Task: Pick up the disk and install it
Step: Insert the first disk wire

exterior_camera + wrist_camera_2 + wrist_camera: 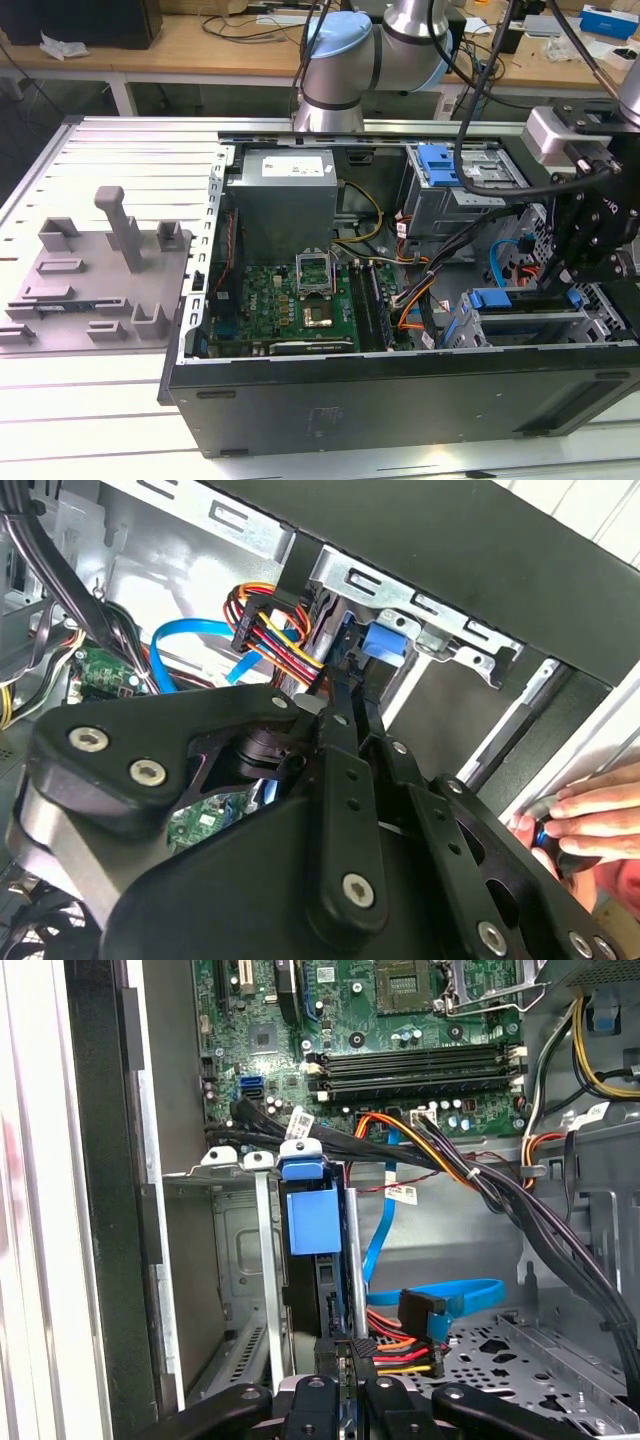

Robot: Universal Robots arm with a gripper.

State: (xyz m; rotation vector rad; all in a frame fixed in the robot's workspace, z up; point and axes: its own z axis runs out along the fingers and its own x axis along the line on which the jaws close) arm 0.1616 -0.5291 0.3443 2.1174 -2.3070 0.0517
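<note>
The disk's blue tab is level with the drive bay's top rim. My gripper needs to let go.
The disk [322,1290] stands on edge in a slot of the metal drive bay [232,1260], and its blue carrier tab [308,1215] faces the motherboard. My gripper [342,1352] sits at the disk's other end, its black fingers closed together on the thin edge. In the second wrist view the gripper [347,695] reaches toward the blue tab [385,642] under the bay's rail. In the exterior view the black gripper [556,282] hangs over the front right bay, beside the blue carrier [498,298].
Bundled power and data cables [440,1165] cross beside the bay, and a blue cable [455,1295] lies by the fingers. A second blue carrier [440,165] sits in the rear cage. A person's hands hold a small dark object at the table's edge. A grey fixture [100,275] lies on the exterior view's left.
</note>
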